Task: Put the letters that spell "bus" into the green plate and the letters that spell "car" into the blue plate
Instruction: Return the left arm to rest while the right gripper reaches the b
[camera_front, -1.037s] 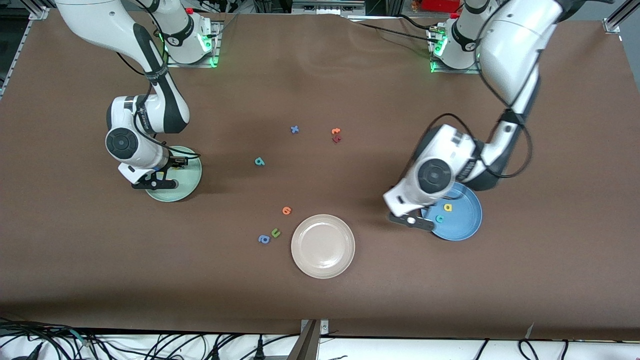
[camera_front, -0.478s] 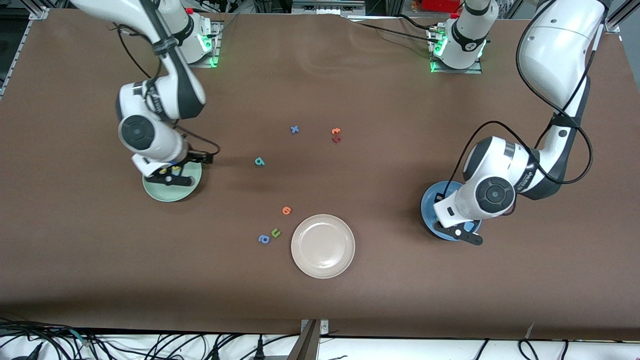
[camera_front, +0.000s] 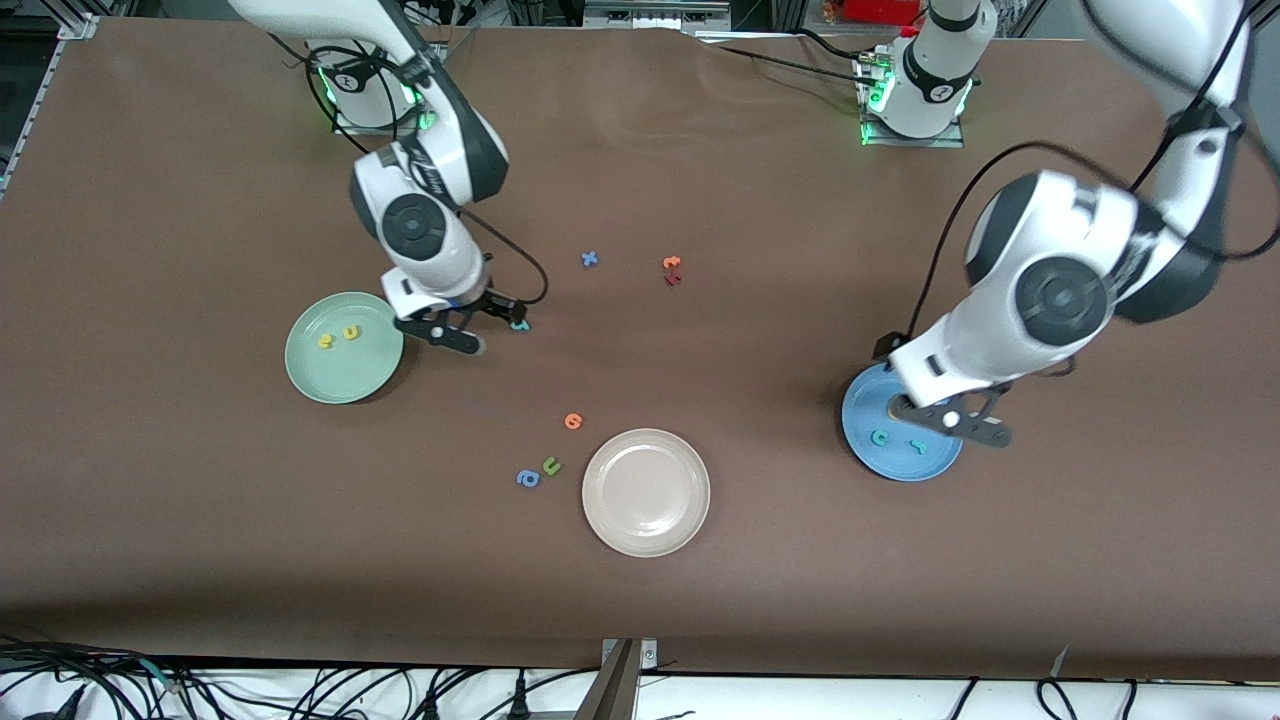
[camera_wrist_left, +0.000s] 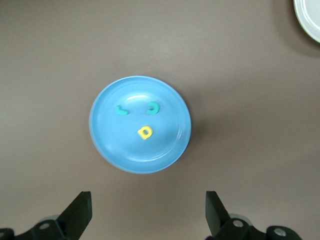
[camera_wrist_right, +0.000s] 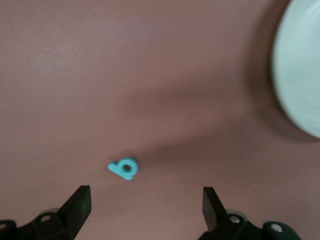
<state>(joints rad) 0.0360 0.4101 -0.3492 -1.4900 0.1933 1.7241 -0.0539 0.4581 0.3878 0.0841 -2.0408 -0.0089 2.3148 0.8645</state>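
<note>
My right gripper will grab the teal "b" by its round loop (camera_front: 519, 325) next. It will add the letter to the green plate (camera_front: 344, 375), which still needs one letter of "bus".
The green plate (camera_front: 344, 375) holds a yellow "s" (camera_front: 326, 342) and a yellow "u" (camera_front: 351, 333). My right gripper (camera_front: 462, 332) hangs open over bare table between that plate and the teal "b" (camera_front: 519, 324). In the right wrist view the "b" (camera_wrist_right: 124, 168) lies just ahead of the open gripper (camera_wrist_right: 145, 207). The blue plate (camera_wrist_left: 107, 150) holds a teal "c" (camera_wrist_left: 153, 107), a teal "r" (camera_wrist_left: 120, 110) and a yellow "a" (camera_wrist_left: 145, 132). My left gripper (camera_wrist_left: 147, 210) is open and empty, high over the plate's edge (camera_front: 950, 422).
A cream plate (camera_front: 645, 530) sits near the front camera at mid-table. Beside it lie an orange letter (camera_front: 572, 421), an olive "u" (camera_front: 551, 465) and a blue "a" (camera_front: 527, 479). Farther back are a blue "x" (camera_front: 589, 259) and orange and dark red letters (camera_front: 672, 271).
Both grippers opened. The teal "r" now lies in the blue plate and the left gripper has risen. The right gripper left the green plate and moved toward the teal "b".
</note>
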